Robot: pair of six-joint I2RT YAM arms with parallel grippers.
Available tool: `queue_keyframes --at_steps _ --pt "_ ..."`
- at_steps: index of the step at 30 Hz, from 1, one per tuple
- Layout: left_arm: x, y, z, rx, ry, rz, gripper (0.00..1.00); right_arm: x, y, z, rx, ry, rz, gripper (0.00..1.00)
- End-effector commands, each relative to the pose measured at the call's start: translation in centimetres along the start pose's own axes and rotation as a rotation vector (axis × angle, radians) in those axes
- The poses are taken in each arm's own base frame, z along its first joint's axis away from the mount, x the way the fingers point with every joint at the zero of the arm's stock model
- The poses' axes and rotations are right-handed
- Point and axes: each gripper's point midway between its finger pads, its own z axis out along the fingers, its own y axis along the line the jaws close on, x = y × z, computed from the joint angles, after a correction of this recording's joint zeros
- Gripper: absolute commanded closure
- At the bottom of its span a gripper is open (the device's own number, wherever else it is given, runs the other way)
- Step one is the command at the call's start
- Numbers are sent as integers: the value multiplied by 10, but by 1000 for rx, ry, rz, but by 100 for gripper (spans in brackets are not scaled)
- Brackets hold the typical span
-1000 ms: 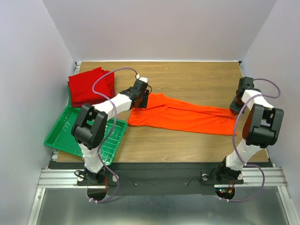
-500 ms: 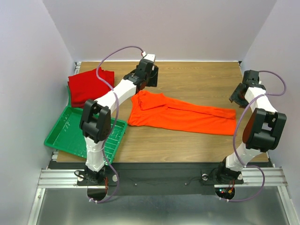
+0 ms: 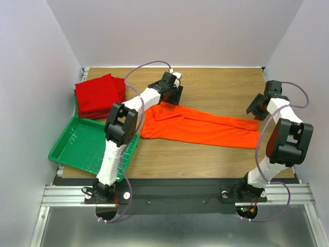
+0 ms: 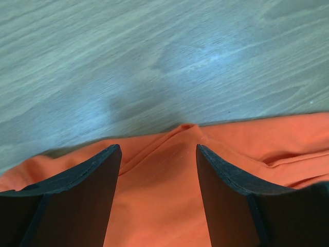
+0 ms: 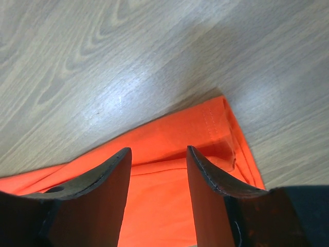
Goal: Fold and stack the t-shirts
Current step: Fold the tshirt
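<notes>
The left gripper grabs the raised top layer at the far edge of the orange t-shirt (image 3: 198,126) next, to fold it toward the t-shirt's near side.
A bright orange t-shirt (image 3: 198,126) lies folded into a long band across the middle of the table. Deep red folded shirts (image 3: 98,94) lie stacked at the back left. My left gripper (image 3: 172,98) is open and empty above the orange shirt's far left end; its wrist view shows the orange cloth (image 4: 159,200) between the fingers (image 4: 92,180). My right gripper (image 3: 254,110) is open and empty above the shirt's right end; its wrist view shows the shirt's corner (image 5: 226,139) past the fingers (image 5: 211,175).
A green plastic grid tray (image 3: 77,149) sits at the front left, overhanging the table edge, beside the left arm. The grey side walls stand close on both sides.
My left gripper swung from the shirt's left end up to the back, then came down to the shirt's far edge. My right gripper moved a little back from the shirt's right end.
</notes>
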Motion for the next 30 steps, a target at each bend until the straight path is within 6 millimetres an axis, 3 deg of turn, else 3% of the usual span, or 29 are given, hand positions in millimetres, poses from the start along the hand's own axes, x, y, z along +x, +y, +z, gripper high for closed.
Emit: queue_keyframes --at_steps 1,14,23,29,30 --pt "-31 -22 -9 60 -69 35 29 -9 14 -2 -58 -37 8 47" --pt "-17 -28 4 76 -34 49 32 -2 15 3 -64 -15 8 48" --pt "-14 -34 15 107 -25 53 40 -4 14 1 -61 -23 7 48" --pt "-21 -30 11 78 -46 35 55 -5 14 -1 -62 -28 6 48" --pt "-23 -30 9 74 -48 32 61 -5 15 -1 -64 -28 4 48"
